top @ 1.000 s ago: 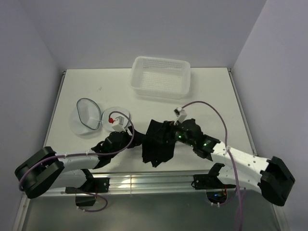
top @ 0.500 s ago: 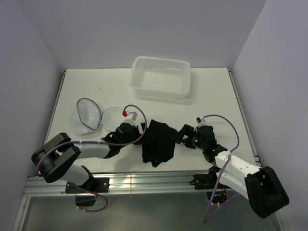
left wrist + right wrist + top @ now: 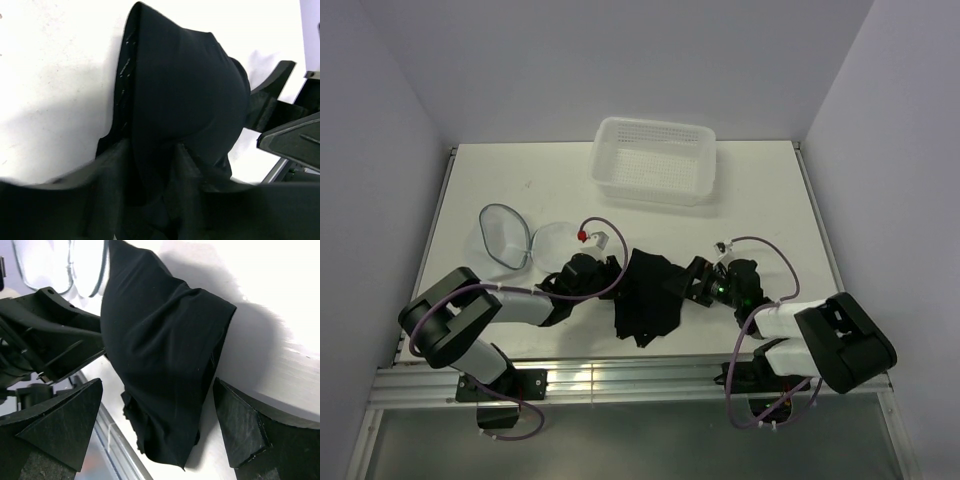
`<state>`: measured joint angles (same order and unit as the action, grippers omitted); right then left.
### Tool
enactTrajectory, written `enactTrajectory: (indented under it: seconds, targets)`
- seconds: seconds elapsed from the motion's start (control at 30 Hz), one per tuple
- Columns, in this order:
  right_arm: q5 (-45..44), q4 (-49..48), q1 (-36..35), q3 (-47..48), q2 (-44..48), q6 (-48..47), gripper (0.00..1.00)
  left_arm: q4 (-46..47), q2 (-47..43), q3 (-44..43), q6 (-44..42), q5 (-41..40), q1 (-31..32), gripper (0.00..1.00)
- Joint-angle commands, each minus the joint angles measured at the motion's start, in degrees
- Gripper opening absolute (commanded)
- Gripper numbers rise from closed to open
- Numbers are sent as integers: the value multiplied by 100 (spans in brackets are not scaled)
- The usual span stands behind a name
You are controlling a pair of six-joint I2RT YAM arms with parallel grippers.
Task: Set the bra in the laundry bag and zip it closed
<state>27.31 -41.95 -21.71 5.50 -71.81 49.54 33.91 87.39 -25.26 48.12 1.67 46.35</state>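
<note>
My right gripper grabs the bunched bra's edge opposite my left gripper next, so the bra's free side leads into the laundry bag (image 3: 506,238).
The black bra (image 3: 648,295) lies bunched on the table between my two grippers. My left gripper (image 3: 611,274) lies low at its left edge and is shut on the fabric; in the left wrist view the bra (image 3: 180,85) runs down between the fingers (image 3: 112,172). My right gripper (image 3: 696,281) is open just right of the bra, its fingers (image 3: 62,422) spread wide, with the bra (image 3: 160,350) ahead of the gap and not gripped. The laundry bag (image 3: 506,238) lies open at the left, its two mesh halves side by side; it also shows in the right wrist view (image 3: 50,265).
A white perforated basket (image 3: 653,160) stands at the back centre. The metal rail (image 3: 640,378) runs along the table's near edge, close to the bra's lower end. Walls close in the table at left, right and back.
The right gripper has moved right and down to the bra's right side, still open. The left gripper has moved right and closed on the bra's left edge.
</note>
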Motion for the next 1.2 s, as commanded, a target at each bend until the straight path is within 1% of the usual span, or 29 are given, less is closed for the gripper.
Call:
enactTrajectory:
  seconds: [0.0, 0.07, 0.1, 0.27, 0.4, 0.47, 0.5, 0.57, 0.6, 0.63, 0.67, 0.7, 0.73, 0.77, 0.83, 0.87, 0.93, 0.97, 1.0, 1.03, 1.07, 1.1, 1.13, 1.17]
  targets:
    - [248, -770, -69, 56, -280, 170, 99, 371, 67, -85, -66, 105, -21, 42]
    - [179, -823, -227, 153, -439, 179, 99, 371, 58, -94, -66, 97, -21, 38]
    - [143, -814, -280, 188, -535, 170, 99, 362, 58, -85, -66, 96, -29, 30]
    - [-50, -973, -544, 381, -887, 197, 99, 362, 120, -120, -92, 131, -38, 22]
    - [-243, -999, -737, 566, -1159, 188, 100, 546, 190, -85, -48, 254, -64, 14]
    - [-331, -1051, -808, 689, -1273, 205, 97, 590, 181, -67, -48, 290, -82, 12]
    - [-453, -1104, -843, 724, -1387, 231, 92, 590, 181, -59, -48, 316, -82, 10]
    - [-499, -1358, -913, 803, -1528, 354, 82, 591, 129, -50, -66, 334, -99, 9]
    - [-533, -1481, -948, 813, -1625, 407, 64, 564, 103, -41, -66, 299, -117, 8]
    - [-595, -1691, -975, 795, -1652, 503, 55, 477, 59, -32, -74, 290, -117, 9]
    - [-630, -1728, -984, 795, -1661, 522, 45, 433, -46, -32, -83, 272, -143, 10]
    - [-691, -1728, -984, 795, -1643, 539, 27, 354, -108, -32, -101, 203, -161, 12]
    - [-709, -1728, -984, 795, -1617, 539, 22, 162, -187, -49, -118, 141, -179, 15]
    - [-727, -1728, -992, 795, -1547, 539, 12, 64, -370, -50, -136, 71, -196, 24]
    - [-701, -1685, -993, 804, -1468, 531, 3, -199, -582, -119, -224, -131, -223, 37]
    - [-683, -1667, -1001, 804, -1354, 539, 2, -618, -844, -172, -259, -132, -240, 49]
    - [-674, -1571, -1010, 804, -1178, 539, 0, -1077, -1188, -304, -329, -535, -240, 59]
    - [-700, -1474, -1010, 804, -942, 522, 0, -1323, -1599, -357, -347, -910, -249, 62]
    - [-709, -1352, -1010, 821, -783, 478, 0, -1917, -1829, -436, -382, -1132, -258, 65]
    - [-753, -994, -1028, 900, -616, 356, 0, -2271, -2031, -645, -382, -1395, -267, 65]
    - [-893, -729, -1045, 944, -223, 259, 0, -2649, -2425, -760, -373, -2033, -284, 64]
    - [-990, -465, -1115, 1014, -2, 32, 0, -3392, -2629, -875, -278, -2370, -319, 64]
    - [-1086, 77, -1168, 1163, 201, -101, 0, -3817, -2788, -1050, -233, -2652, -432, 63]
    - [-1261, 308, -1229, 1216, 620, -207, 0, -4152, -3120, -1121, -189, -3124, -521, 62]
